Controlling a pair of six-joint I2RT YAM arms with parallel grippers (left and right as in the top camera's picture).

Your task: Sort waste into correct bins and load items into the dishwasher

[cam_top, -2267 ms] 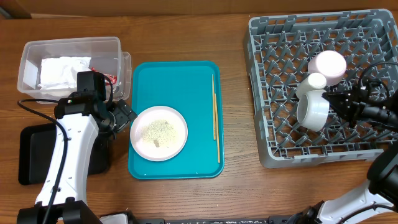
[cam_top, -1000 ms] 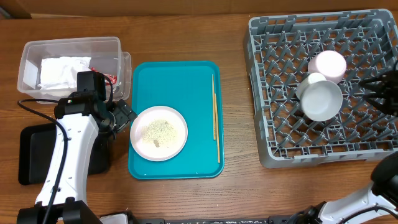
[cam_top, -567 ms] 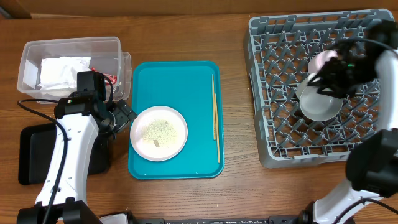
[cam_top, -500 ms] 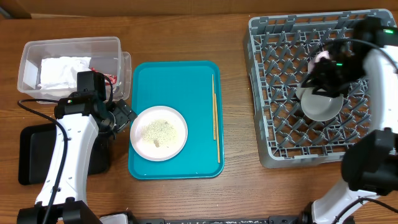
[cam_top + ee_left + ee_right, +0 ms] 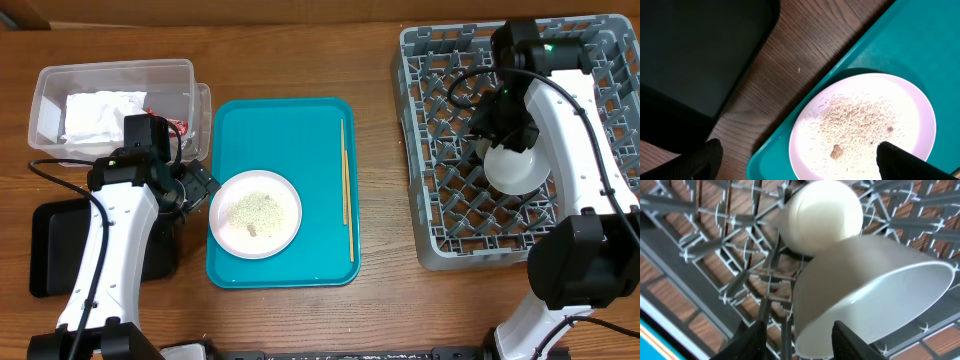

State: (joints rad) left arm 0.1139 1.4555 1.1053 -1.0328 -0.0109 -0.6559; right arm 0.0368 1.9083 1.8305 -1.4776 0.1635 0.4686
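I will next grab the white bowl by its rim with my right gripper, on the side away from the cup (image 5: 822,215). Then I will turn the bowl and seat it in the rack.
A small pale plate (image 5: 255,212) with rice crumbs (image 5: 256,208) sits on the teal tray (image 5: 290,130); thin wooden chopsticks (image 5: 346,180) lie along the tray's right side. My left gripper (image 5: 203,185) is open and empty, its fingers (image 5: 800,160) spread over the plate (image 5: 865,125) and the tray's left edge. A white bowl (image 5: 518,168) lies tilted in the grey rack (image 5: 450,60). My right gripper (image 5: 492,128) is open, its fingers (image 5: 797,340) on either side of the bowl's (image 5: 875,295) rim, with a gap. The cup (image 5: 822,215) rests behind the bowl.
A clear tub (image 5: 110,75) at the back left holds a crumpled napkin (image 5: 95,115); a red wrapper (image 5: 175,125) shows at its right end. The black tray (image 5: 55,250) lies at the front left, under my left arm, and fills the left wrist view's upper left (image 5: 690,50).
My right gripper let go of the bowl, which now rests in the rack. The right arm swung from the rack's right side to reach the bowl from the back. The left arm stayed still.
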